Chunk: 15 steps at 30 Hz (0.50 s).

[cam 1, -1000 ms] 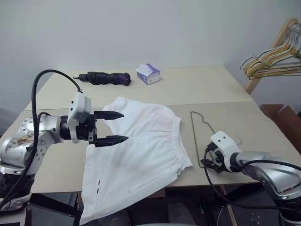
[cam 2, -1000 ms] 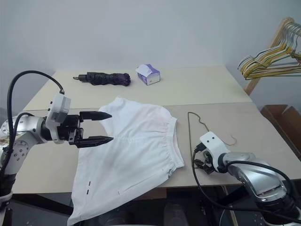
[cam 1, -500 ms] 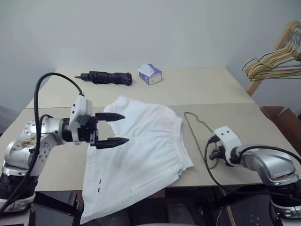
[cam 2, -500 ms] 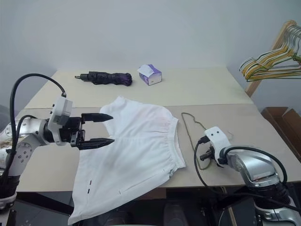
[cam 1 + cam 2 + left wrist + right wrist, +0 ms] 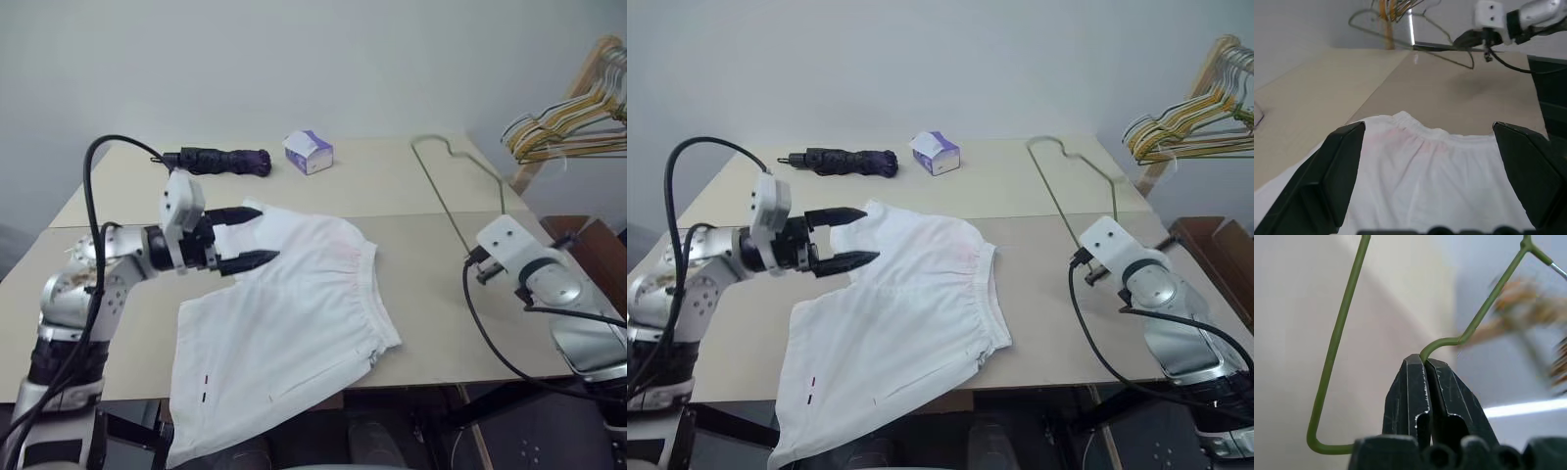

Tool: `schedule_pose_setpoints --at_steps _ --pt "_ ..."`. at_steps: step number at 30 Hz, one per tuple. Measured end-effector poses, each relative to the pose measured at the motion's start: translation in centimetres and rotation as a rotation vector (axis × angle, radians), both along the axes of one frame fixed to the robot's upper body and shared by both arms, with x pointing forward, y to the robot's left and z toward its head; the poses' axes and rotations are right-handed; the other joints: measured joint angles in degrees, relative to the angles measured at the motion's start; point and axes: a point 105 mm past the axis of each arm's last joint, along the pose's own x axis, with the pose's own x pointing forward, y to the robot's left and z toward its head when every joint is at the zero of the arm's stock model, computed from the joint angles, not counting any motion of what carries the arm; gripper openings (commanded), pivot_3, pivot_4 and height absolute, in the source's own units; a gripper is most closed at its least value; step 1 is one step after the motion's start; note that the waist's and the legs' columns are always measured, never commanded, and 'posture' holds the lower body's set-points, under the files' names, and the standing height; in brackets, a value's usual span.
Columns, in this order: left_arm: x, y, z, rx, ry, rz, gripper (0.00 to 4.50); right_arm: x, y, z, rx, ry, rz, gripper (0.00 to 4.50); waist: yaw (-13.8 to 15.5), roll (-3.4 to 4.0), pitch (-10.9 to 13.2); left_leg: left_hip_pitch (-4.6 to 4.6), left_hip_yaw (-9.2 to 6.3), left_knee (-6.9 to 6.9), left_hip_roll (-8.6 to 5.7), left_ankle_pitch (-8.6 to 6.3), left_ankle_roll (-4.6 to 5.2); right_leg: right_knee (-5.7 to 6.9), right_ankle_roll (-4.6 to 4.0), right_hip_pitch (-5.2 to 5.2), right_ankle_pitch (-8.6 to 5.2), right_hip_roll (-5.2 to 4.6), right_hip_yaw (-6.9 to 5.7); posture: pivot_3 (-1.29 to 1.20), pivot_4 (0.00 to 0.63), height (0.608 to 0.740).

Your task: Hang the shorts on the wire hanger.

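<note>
My right gripper needs to change its hold on the hanger, so next my left gripper should pinch the wire hanger by its free bent corner point(image 5: 413, 143).
The white shorts point(image 5: 284, 313) lie flat on the table, with the gathered waistband point(image 5: 1425, 161) to the right and one leg hanging over the front edge. My left gripper point(image 5: 266, 235) hovers open well above their far left corner, and nothing is between its fingers point(image 5: 1327, 176). The olive wire hanger point(image 5: 443, 201) is off the table at the right, slanting up and away from me. My right gripper point(image 5: 1425, 361) is shut on the hanger point(image 5: 1342, 323) at a bend in the wire. In the eye views its white wrist housing hides its fingers.
A folded dark umbrella point(image 5: 220, 162) and a white-and-purple tissue box point(image 5: 309, 152) lie at the back of the table point(image 5: 118, 323). A bunch of coloured hangers point(image 5: 568, 132) hangs on a wooden rack at the far right, close to the raised hanger.
My right gripper has shut on the wire hanger and lifted it off the table, turning it upward. My left gripper has moved forward over the shorts' far corner and stays open.
</note>
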Motion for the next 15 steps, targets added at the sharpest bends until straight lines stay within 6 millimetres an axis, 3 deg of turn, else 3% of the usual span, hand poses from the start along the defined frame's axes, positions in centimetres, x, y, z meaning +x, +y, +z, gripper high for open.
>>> schedule_pose_setpoints --at_steps 3,5,11,15 --pt "0.7 0.1 0.2 -0.018 0.019 0.011 4.50 -0.2 0.3 0.4 -0.358 -0.114 0.172 0.05 -0.35 0.04 0.02 0.01 0.02 -0.03 -0.07 0.01 0.01 -0.01 0.00 -0.01 0.00 -0.07 0.00 -0.27 0.000 0.740" --pt "1.0 0.3 0.0 -0.021 0.047 -0.003 4.50 -0.3 0.8 0.0 -0.443 -0.154 0.272 0.05 -0.90 0.04 0.02 0.01 0.02 -0.03 -0.07 0.01 0.02 0.00 0.00 -0.01 0.00 -0.07 0.01 -0.27 0.000 0.740" --pt "1.8 0.3 0.0 0.051 0.042 -0.073 4.50 -1.6 4.6 -0.5 -0.464 -0.221 0.580 0.05 -3.14 0.03 0.02 0.15 0.02 0.07 -0.09 0.02 0.03 0.00 0.08 0.22 0.04 -0.07 0.03 -0.27 0.000 0.740" --pt "2.3 -1.0 -0.8 0.079 0.064 -0.142 4.50 -2.0 6.6 -0.2 -0.446 -0.239 0.695 0.05 -3.75 0.02 0.03 0.32 0.00 0.07 -0.09 0.02 0.03 -0.01 0.10 0.40 0.05 -0.07 0.02 -0.29 0.000 0.740"
